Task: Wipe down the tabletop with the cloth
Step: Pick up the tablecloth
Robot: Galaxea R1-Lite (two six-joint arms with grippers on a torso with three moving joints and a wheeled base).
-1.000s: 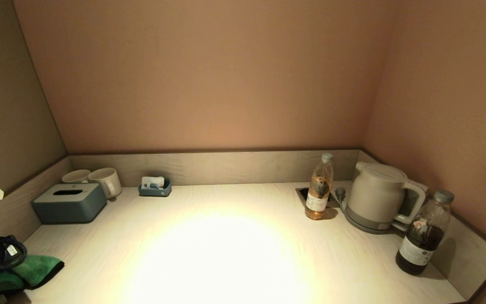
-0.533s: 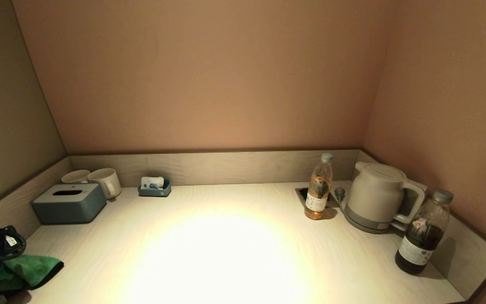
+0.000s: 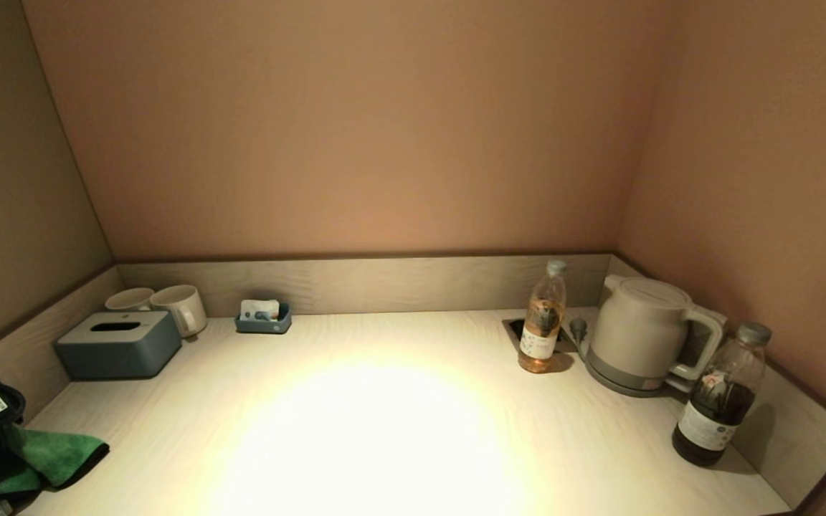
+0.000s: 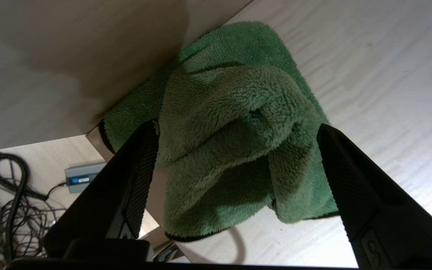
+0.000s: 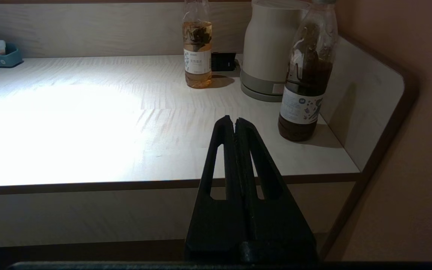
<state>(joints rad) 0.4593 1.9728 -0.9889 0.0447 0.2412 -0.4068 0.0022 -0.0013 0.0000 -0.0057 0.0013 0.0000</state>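
Observation:
The tabletop needs to be wiped. My left gripper will grab the green cloth's raised middle fold next.
A crumpled green cloth lies at the tabletop's front left corner, partly over the edge. In the left wrist view the cloth sits between the wide-open fingers of my left gripper, which hovers above it without touching it. In the head view only a small part of the left arm shows at the far left edge above the cloth. My right gripper is shut and empty, parked in front of the table's front edge on the right side.
A grey tissue box, two cups and a small blue tray stand at the back left. A tea bottle, a kettle and a dark bottle stand at the right. Low walls border three sides.
My left arm has drawn back to the left, showing less in the head view. The cloth stays in place.

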